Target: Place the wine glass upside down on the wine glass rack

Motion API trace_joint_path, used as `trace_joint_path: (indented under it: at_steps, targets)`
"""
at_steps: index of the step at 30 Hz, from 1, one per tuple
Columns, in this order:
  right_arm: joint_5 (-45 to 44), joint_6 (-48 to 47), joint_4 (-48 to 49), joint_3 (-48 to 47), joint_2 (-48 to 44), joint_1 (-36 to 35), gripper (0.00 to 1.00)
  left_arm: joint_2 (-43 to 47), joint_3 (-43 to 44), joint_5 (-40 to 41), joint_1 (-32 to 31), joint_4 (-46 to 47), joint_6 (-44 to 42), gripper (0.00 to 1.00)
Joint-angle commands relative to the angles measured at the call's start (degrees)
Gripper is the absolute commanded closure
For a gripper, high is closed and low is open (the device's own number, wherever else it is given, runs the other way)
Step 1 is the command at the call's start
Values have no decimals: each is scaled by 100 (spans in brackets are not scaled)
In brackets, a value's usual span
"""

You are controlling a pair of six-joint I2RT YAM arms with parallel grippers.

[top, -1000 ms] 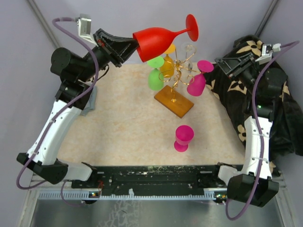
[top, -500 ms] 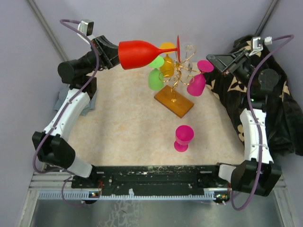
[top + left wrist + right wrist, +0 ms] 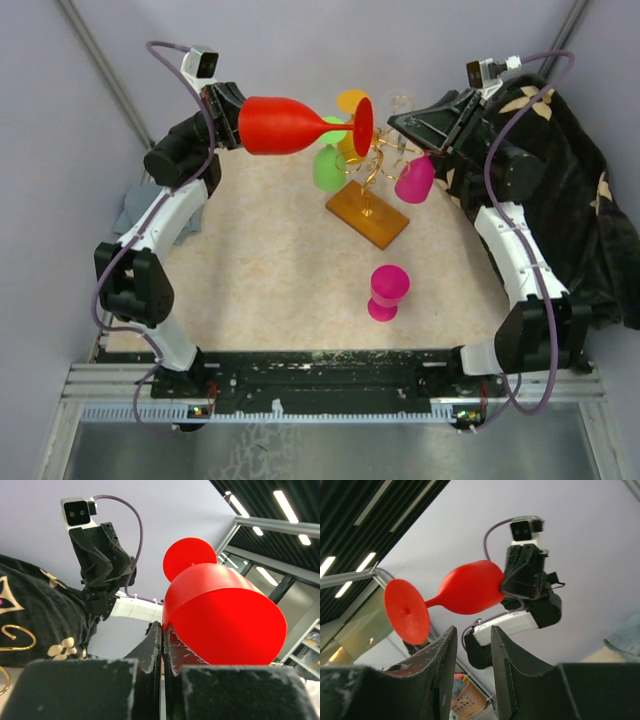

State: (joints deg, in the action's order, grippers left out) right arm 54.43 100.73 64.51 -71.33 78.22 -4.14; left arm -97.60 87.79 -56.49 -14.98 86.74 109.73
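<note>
The right gripper grabs the red wine glass by its foot rim next, to hang the glass with its bowl free on the rack.
My left gripper is shut on the rim of a red wine glass, which lies level in the air with its foot pointing at the wine glass rack. The rack is gold wire on an amber base. In the left wrist view the rim of the red glass is pinched between my fingers. My right gripper hovers open and empty at the rack's top right. In its own view the right gripper faces the red glass and its foot.
Green, orange and magenta glasses hang on the rack. Another magenta glass stands on the beige mat. A black floral cloth drapes the right side; a grey rag lies at left.
The left arm swung the red glass down to level, its foot now close to the rack's top. The right arm moved left, up to the rack.
</note>
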Motion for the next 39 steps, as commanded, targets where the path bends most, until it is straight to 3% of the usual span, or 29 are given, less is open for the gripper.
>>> trace_joint_path:
  at_steps: [1,7,34,36,39]
  targets:
    - [-372,788,1393,-485,184,-321,66,-164,402,321,31,1233,843,100]
    - [-676,1303,2035,-748,492,-796,64,-344,502,636,31,1526,1170,100]
    - [-706,784,1219,-1615,873,-1648,64,-197,48,495,17,1583,1004,100]
    - [-714,778,1195,-1631,888,-1668,70,-197,25,496,21,1583,1010,100]
    - [-709,731,1133,-1670,891,-1693,92,-173,-39,501,14,1583,992,100]
